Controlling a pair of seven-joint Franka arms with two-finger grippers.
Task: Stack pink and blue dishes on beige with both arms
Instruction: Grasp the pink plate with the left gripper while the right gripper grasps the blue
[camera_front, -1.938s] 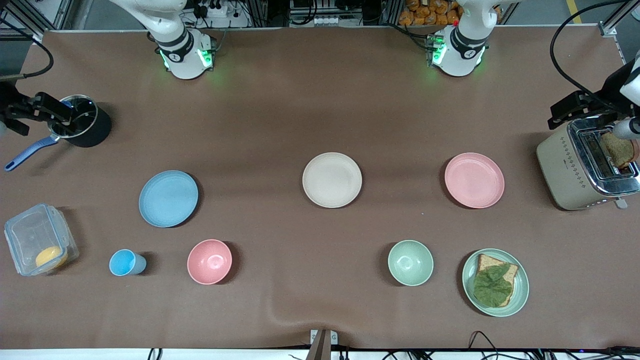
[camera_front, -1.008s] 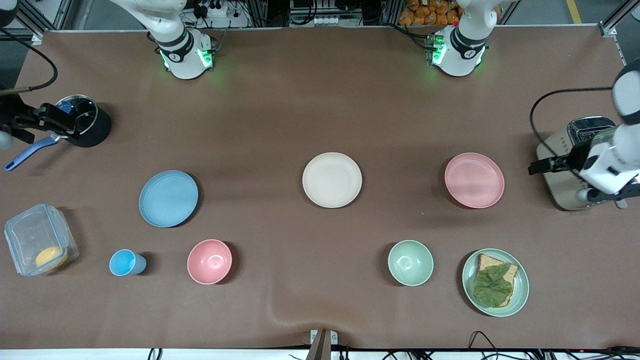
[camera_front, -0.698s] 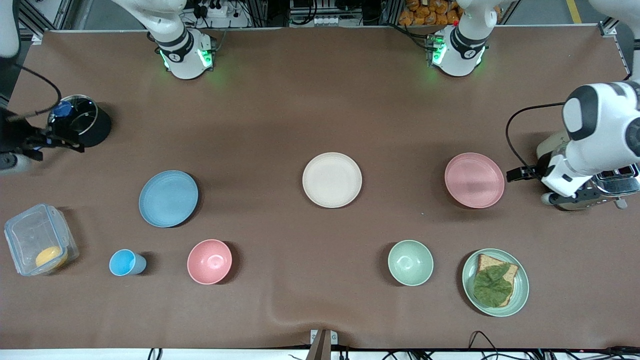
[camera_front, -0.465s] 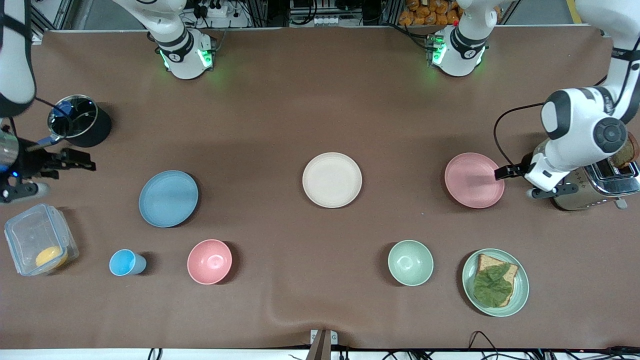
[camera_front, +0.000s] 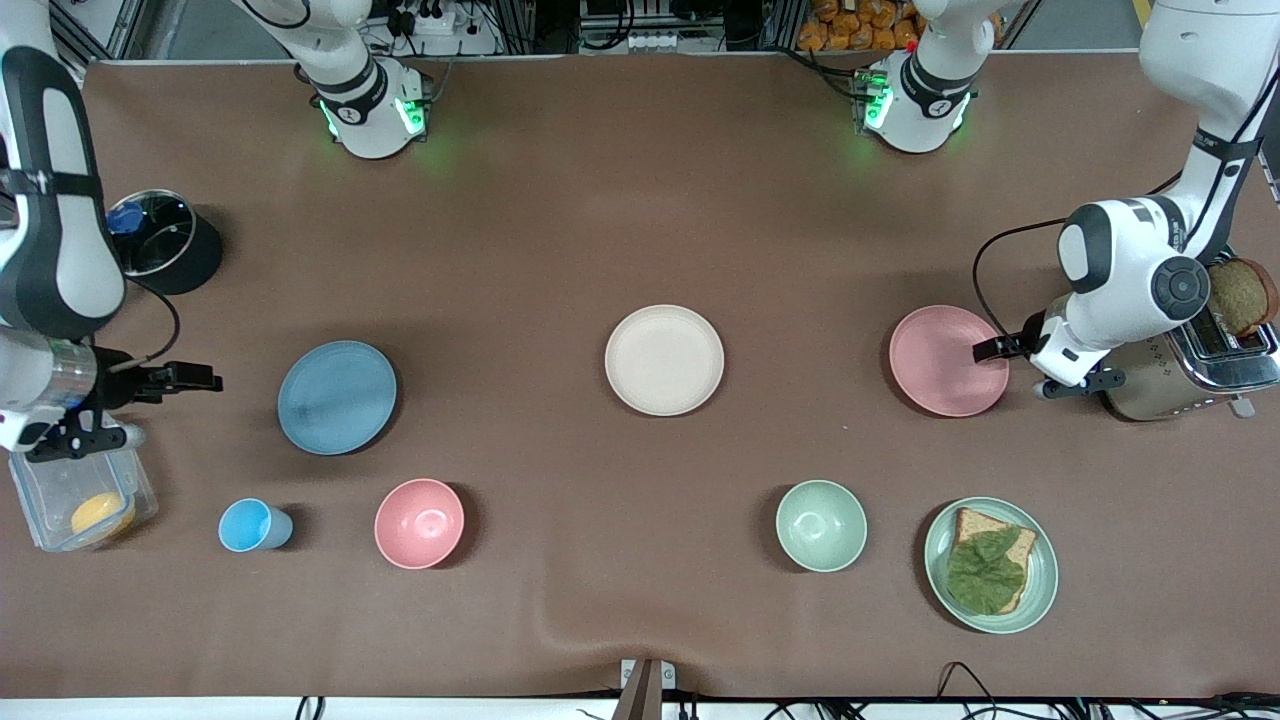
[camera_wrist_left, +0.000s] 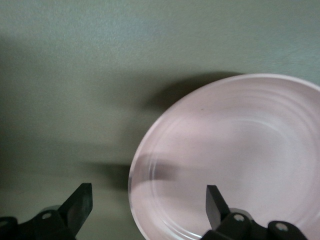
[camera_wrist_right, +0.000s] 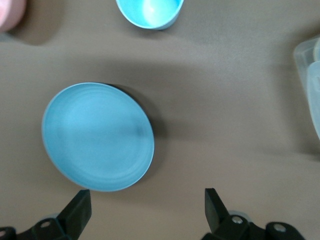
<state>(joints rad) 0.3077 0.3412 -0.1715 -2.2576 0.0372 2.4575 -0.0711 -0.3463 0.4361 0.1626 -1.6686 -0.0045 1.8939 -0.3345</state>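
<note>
My left gripper should next take hold of the pink plate by its rim (camera_front: 978, 331), so that it can stack the plate on the beige dish (camera_front: 665, 360).
The beige plate (camera_front: 664, 360) lies at mid-table. The pink plate (camera_front: 948, 360) lies toward the left arm's end, and the blue plate (camera_front: 337, 397) toward the right arm's end. My left gripper (camera_front: 997, 349) is open over the pink plate's rim on its toaster side. In the left wrist view that pink plate (camera_wrist_left: 235, 155) has its rim between the spread left gripper (camera_wrist_left: 148, 210) fingers. My right gripper (camera_front: 195, 381) is open over bare table beside the blue plate. In the right wrist view the blue plate (camera_wrist_right: 97, 136) lies just ahead of the right gripper (camera_wrist_right: 146, 210), apart from it.
A toaster (camera_front: 1160, 370) with bread stands under the left arm. A green bowl (camera_front: 821, 525), a green plate (camera_front: 1040, 590) with a sandwich, a pink bowl (camera_front: 419, 523) and a blue cup (camera_front: 250, 525) lie nearer the camera. A clear container (camera_front: 80, 495) and a black pot (camera_front: 165, 255) sit at the right arm's end.
Both arms have swung in from the table's ends: the left gripper from the toaster to the pink plate's rim, the right gripper from the pot to beside the blue plate.
</note>
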